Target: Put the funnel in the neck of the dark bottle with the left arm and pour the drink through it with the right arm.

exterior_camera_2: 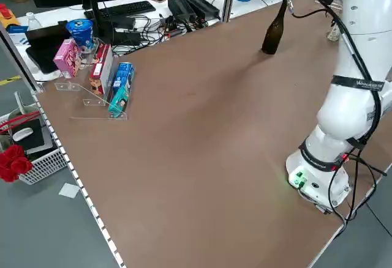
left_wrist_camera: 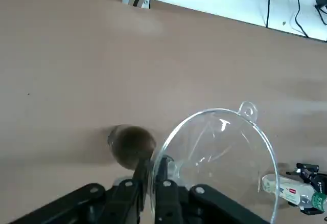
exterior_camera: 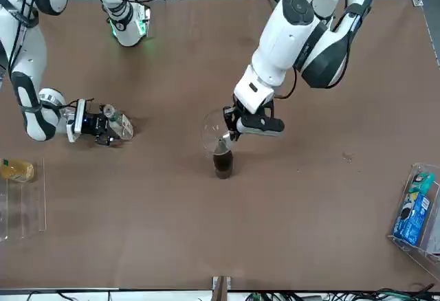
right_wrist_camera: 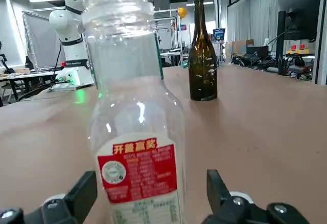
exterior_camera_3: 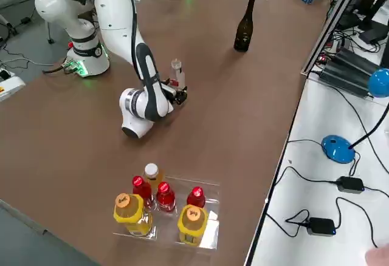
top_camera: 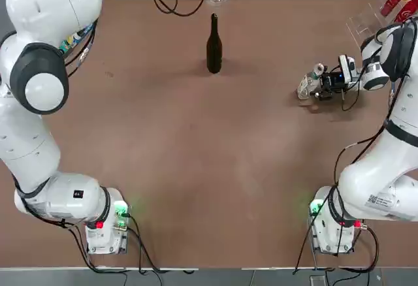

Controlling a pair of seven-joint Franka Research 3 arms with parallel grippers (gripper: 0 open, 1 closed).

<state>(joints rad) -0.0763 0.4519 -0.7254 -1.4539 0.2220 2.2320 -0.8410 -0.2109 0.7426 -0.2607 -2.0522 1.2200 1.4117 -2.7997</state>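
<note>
I will next grab the small clear bottle with my right gripper by its lower body with the red-and-white label (exterior_camera: 124, 126). Then I can pour the drink through the funnel (exterior_camera: 214, 130).
The dark bottle (top_camera: 213, 47) stands upright at the far middle of the table, also seen in the front view (exterior_camera: 223, 163). My left gripper (exterior_camera: 230, 132) hovers just above its neck, shut on the rim of the clear funnel (left_wrist_camera: 225, 147). The funnel (exterior_camera: 214, 130) is upright, right at the bottle's mouth (left_wrist_camera: 132, 143). Whether the stem sits inside the neck cannot be told. The drink (right_wrist_camera: 135, 106), a small clear bottle with a red-and-white label, stands upright at the right of the table (top_camera: 308, 85). My right gripper (top_camera: 320, 87) is low around it, open, with a gap at each finger (right_wrist_camera: 217, 193).
A clear tray (exterior_camera_3: 164, 208) of red and yellow bottles sits near the right arm. On the table's left side a clear holder with a blue packet (exterior_camera: 416, 208) and boxes (exterior_camera_2: 98, 66) stand by the edge. Cables and desks lie beyond the far edge.
</note>
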